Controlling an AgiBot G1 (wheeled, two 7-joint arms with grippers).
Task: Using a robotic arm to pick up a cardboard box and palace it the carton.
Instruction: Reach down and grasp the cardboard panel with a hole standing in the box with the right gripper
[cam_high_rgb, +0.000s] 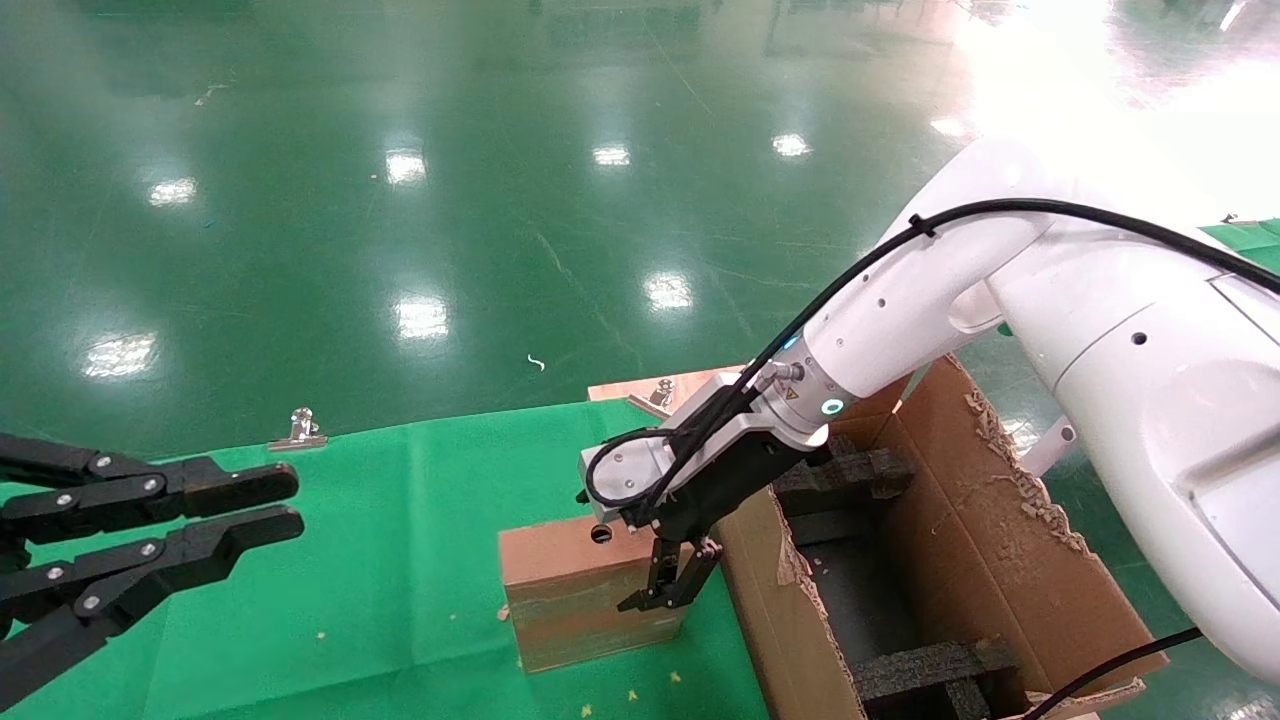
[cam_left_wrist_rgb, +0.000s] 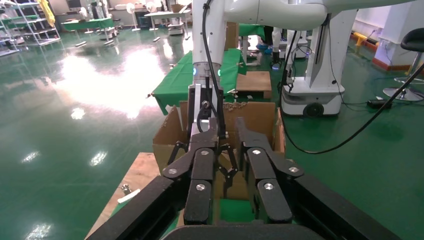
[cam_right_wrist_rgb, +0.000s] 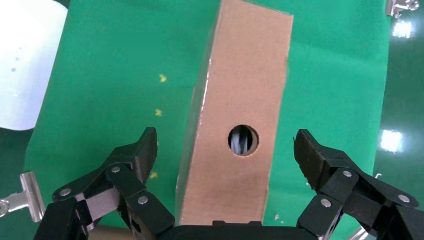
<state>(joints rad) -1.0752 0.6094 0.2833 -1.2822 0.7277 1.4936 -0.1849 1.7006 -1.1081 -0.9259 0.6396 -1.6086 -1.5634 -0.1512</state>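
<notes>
The robot's right gripper has its fingers on both sides of the box, along the box's long sides beside the round hole (cam_right_wrist_rgb: 243, 140), so it needs to close on the box now.
The small brown cardboard box (cam_high_rgb: 585, 595) with a round hole stands on the green cloth, right beside the carton (cam_high_rgb: 960, 540). The white robotic arm (cam_high_rgb: 930, 290) reaches down over it. Its right gripper (cam_high_rgb: 668, 585) is open and sits at the box's end nearest the carton. In the right wrist view the right gripper (cam_right_wrist_rgb: 227, 152) straddles the box (cam_right_wrist_rgb: 240, 90), with a fingertip (cam_right_wrist_rgb: 146, 150) off each side and not touching. The carton has torn flaps and black foam blocks (cam_high_rgb: 845, 470) inside. My left gripper (cam_high_rgb: 288, 505) hangs at the far left, fingers slightly apart and empty.
The green cloth (cam_high_rgb: 380, 560) covers the table. A metal clip (cam_high_rgb: 298, 428) holds its far edge, and another clip (cam_high_rgb: 660, 392) sits on a wooden board (cam_high_rgb: 630, 385). Beyond is glossy green floor. In the left wrist view the carton (cam_left_wrist_rgb: 260, 117) stands behind the right arm.
</notes>
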